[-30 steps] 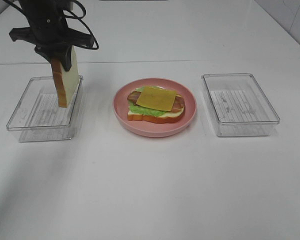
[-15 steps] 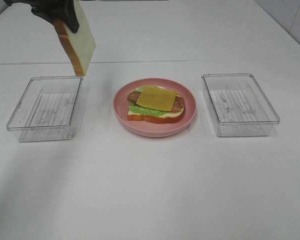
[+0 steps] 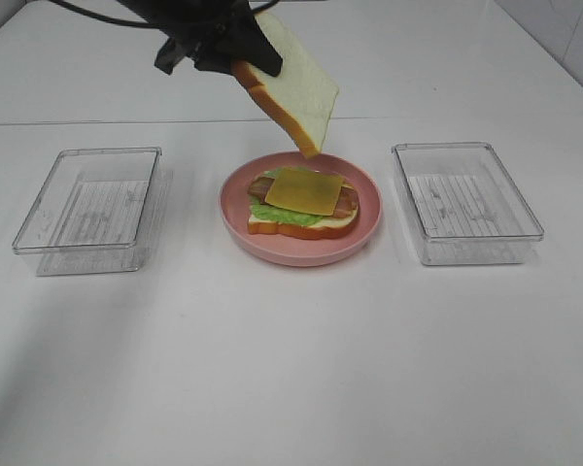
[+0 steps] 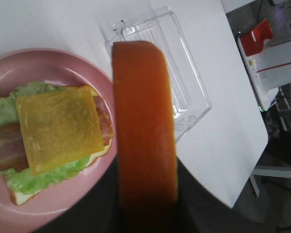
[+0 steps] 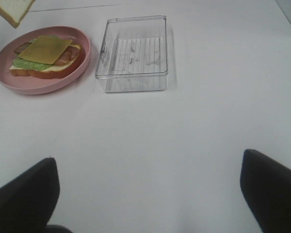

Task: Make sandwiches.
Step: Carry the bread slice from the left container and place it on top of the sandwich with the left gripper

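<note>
The lower edge of the bread slice hangs above the cheese slice [image 3: 304, 190], so it's too early to let go. My left gripper should keep holding the bread slice and lower it about 10 cm first, then release it on the sandwich.
On the pink plate [image 3: 360, 238] lies an open sandwich stack [image 3: 301, 204]: a bread slice, green lettuce, brown meat strips and a yellow cheese slice [image 3: 304, 190] on top. My left gripper [image 3: 235, 50] is shut on a second white bread slice [image 3: 291, 85] with orange-brown crust, held tilted in the air above the plate's far edge. In the left wrist view the crust [image 4: 144, 131] fills the middle, with the stack [image 4: 53, 141] below. My right gripper's fingers [image 5: 24, 199] stand wide apart and empty over bare table; the stack [image 5: 44, 57] shows far off.
An empty clear plastic box [image 3: 89, 209] stands left of the plate and another [image 3: 463, 201] stands right of it, also seen in the right wrist view [image 5: 133, 52]. The white table [image 3: 291, 369] stretches toward the front.
My left gripper lifted the bread slice out of the left box and carried it right, from above that box to above the plate. The slice is now more tilted.
</note>
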You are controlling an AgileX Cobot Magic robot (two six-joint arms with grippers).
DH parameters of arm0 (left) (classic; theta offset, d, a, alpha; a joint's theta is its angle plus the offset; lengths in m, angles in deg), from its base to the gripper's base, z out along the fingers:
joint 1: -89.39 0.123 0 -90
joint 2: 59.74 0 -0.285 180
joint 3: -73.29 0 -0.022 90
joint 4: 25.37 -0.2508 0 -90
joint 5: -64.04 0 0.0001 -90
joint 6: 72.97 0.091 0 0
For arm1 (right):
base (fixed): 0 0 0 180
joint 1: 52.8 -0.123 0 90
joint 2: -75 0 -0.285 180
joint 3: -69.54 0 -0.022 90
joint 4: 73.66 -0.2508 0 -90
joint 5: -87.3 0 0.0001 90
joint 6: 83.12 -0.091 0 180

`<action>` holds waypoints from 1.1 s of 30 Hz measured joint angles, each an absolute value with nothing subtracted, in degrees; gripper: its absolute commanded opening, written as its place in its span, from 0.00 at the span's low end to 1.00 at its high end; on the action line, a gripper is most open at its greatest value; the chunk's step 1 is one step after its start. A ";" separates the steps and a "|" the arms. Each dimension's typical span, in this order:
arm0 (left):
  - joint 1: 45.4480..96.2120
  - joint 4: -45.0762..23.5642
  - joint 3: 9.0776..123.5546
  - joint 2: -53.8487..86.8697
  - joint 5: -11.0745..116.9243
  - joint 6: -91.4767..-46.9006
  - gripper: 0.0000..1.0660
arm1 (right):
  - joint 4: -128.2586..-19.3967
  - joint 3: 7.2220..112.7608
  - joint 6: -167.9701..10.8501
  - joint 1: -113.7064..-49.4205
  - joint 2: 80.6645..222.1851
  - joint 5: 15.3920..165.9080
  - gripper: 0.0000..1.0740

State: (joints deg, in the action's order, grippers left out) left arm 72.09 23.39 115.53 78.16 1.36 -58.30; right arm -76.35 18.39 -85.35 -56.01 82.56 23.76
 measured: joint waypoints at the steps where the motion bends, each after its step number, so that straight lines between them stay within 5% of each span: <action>1: 72.09 23.39 115.53 78.16 1.36 -58.30 0.00 | -76.35 18.39 -85.35 -56.01 82.56 23.76 0.87; 13: 66.93 25.05 115.53 85.84 10.58 -57.44 0.00 | -76.35 18.39 -85.35 -56.01 82.56 23.76 0.87; 33: 66.76 24.82 115.53 89.22 13.10 -62.14 0.00 | -76.35 18.39 -85.35 -56.01 82.56 23.76 0.87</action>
State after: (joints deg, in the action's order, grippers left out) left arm 66.76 24.82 115.53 89.22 13.10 -62.14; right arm -76.35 18.39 -85.35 -56.01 82.56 23.76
